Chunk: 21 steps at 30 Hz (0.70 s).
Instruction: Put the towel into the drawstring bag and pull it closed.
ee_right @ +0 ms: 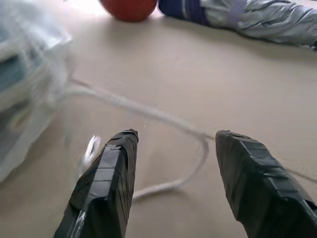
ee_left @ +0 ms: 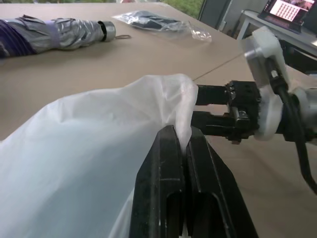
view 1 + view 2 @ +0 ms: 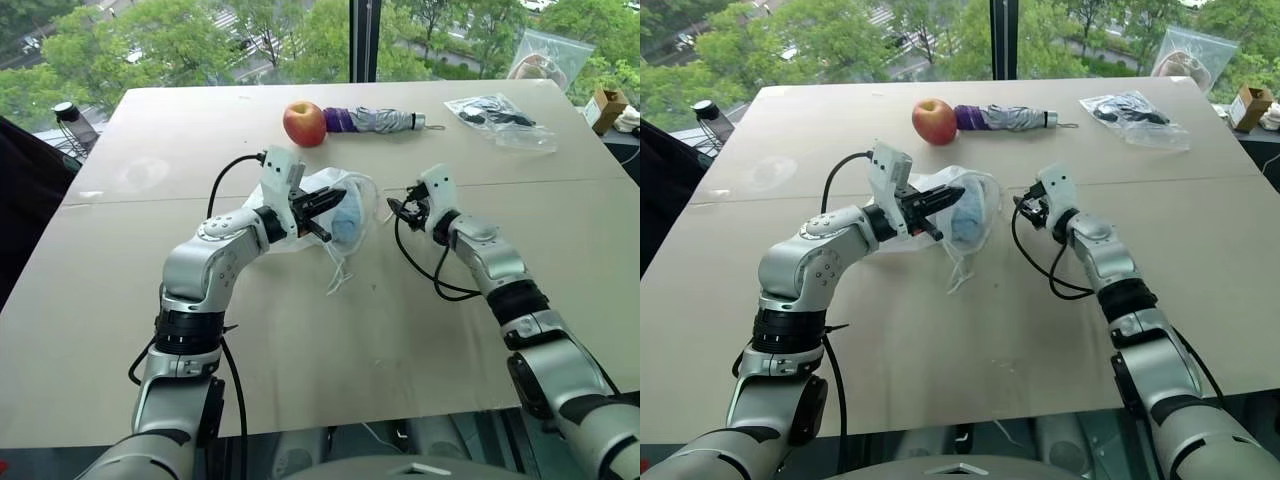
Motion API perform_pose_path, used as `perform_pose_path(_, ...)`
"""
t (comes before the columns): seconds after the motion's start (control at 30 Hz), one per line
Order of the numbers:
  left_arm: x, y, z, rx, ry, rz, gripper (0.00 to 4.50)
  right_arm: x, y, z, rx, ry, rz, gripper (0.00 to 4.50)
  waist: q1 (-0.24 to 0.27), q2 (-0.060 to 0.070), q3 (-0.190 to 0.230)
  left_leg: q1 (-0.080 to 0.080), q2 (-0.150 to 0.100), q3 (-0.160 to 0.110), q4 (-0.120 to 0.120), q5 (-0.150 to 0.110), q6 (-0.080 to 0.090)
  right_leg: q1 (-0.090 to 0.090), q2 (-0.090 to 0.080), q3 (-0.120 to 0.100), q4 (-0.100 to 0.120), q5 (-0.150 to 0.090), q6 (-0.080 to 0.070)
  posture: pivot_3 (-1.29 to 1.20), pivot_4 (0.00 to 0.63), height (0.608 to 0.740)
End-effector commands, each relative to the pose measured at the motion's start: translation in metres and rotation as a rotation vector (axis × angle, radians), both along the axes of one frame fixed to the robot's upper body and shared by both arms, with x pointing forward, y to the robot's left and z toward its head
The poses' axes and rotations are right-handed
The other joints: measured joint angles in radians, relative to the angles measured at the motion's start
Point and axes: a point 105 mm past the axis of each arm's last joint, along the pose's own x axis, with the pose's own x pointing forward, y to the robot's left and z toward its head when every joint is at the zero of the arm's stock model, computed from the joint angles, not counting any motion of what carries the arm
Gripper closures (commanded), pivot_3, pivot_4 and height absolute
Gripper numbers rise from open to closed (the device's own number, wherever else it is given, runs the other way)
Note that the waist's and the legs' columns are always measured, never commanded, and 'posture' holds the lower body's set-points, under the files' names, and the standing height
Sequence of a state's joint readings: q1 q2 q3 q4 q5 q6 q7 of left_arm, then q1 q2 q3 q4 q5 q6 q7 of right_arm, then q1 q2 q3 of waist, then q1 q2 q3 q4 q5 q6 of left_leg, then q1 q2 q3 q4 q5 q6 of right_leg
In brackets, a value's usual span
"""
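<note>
The white cord lies slack in an open loop (image 1: 153, 113) out from the bag, so the robot's right gripper should pinch the cord at its looped end (image 1: 203, 143) next.
The white drawstring bag (image 3: 345, 190) is held up off the table with its mouth facing right. My left gripper (image 3: 335, 200) is shut on the bag's upper rim; in the left wrist view its fingertips (image 2: 168, 136) pinch the white fabric. The light-blue towel (image 3: 348, 222) shows inside the bag's mouth. A thin white cord loop (image 1: 148, 115) runs from the bag across the table, and another cord end (image 3: 340, 275) hangs below the mouth. My right gripper (image 1: 181, 173) is open just right of the bag, level, with the cord loop lying between its fingers, untouched.
A red apple (image 3: 305, 122) and a folded silver-and-purple umbrella (image 3: 378, 120) lie behind the bag. A clear plastic bag (image 3: 500, 118) with dark contents sits at the back right. A dark bottle (image 3: 75, 122) stands off the table's left edge.
</note>
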State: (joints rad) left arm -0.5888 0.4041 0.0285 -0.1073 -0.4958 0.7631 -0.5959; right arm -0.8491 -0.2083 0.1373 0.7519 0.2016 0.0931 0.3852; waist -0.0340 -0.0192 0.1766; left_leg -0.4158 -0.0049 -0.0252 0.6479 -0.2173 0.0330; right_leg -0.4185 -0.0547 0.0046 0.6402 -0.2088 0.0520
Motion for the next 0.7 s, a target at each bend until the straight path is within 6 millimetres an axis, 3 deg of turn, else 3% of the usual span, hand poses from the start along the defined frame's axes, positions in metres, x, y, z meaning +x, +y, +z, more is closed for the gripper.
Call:
perform_pose_path(0.03, -0.003, -0.004, 0.014, 0.006, -0.071, -0.013, 4.5, 0.015, -0.014, 0.012, -0.012, -0.075, -0.09, 1.83, 0.003, 0.0, 0.0, 0.0, 0.0, 0.0, 0.0, 0.0, 0.0, 0.0, -0.001, 0.0, 0.0, 0.0, 0.0, 0.0, 0.15, 0.74)
perform_pose_path(0.13, -0.003, -0.001, 0.015, 0.004, -0.07, 0.011, 4.5, 0.017, -0.012, 0.015, 0.005, -0.092, -0.068, 2.71, 0.006, 0.0, 0.0, 0.0, -0.001, 0.0, -0.001, 0.0, 0.0, 0.0, -0.002, 0.0, -0.002, 0.0, 0.0, 0.0, 0.15, 0.74)
perform_pose_path(0.27, 0.002, 0.004, 0.013, -0.048, -0.019, 0.054, 4.5, 0.019, -0.018, 0.019, 0.04, -0.107, -0.094, 4.47, 0.002, 0.0, 0.0, 0.0, -0.001, 0.0, -0.002, 0.0, 0.0, 0.0, -0.001, 0.0, -0.002, 0.0, 0.0, 0.0, 0.15, 0.74)
perform_pose_path(0.37, -0.006, -0.003, 0.022, -0.105, -0.043, -0.006, 4.5, 0.017, -0.02, 0.02, 0.055, -0.118, -0.095, 4.47, -0.001, 0.0, 0.0, 0.0, 0.0, 0.0, -0.002, 0.0, 0.0, 0.0, -0.001, 0.0, 0.0, 0.0, 0.0, 0.0, 0.15, 0.74)
perform_pose_path(0.47, -0.006, 0.0, 0.028, -0.096, -0.085, 0.029, 3.73, 0.016, -0.024, 0.02, 0.07, -0.12, -0.118, 4.5, -0.004, 0.0, 0.0, 0.001, 0.0, 0.0, -0.002, 0.0, 0.0, 0.0, -0.001, 0.0, 0.001, 0.0, 0.0, 0.0, 0.15, 0.74)
perform_pose_path(0.57, 0.001, 0.019, 0.041, -0.114, -0.131, 0.132, 2.25, 0.016, -0.025, 0.02, 0.085, -0.12, -0.13, 4.5, -0.005, 0.0, 0.0, 0.001, 0.0, 0.0, -0.002, 0.0, 0.0, 0.0, -0.001, 0.0, 0.001, 0.0, 0.0, 0.0, 0.15, 0.74)
perform_pose_path(0.6, -0.003, 0.023, 0.046, -0.127, -0.135, 0.122, 2.04, 0.015, -0.024, 0.019, 0.087, -0.12, -0.13, 4.5, -0.006, 0.0, 0.0, 0.001, 0.0, 0.0, -0.002, 0.0, 0.0, 0.0, -0.001, 0.0, 0.001, 0.0, 0.0, 0.0, 0.15, 0.74)
perform_pose_path(0.7, -0.025, 0.026, 0.052, -0.148, -0.117, 0.009, 2.04, 0.013, -0.022, 0.017, 0.087, -0.116, -0.124, 4.5, -0.008, 0.0, 0.0, 0.001, 0.0, 0.0, -0.002, 0.0, 0.0, -0.001, 0.0, 0.0, 0.001, 0.0, 0.0, 0.0, 0.15, 0.74)
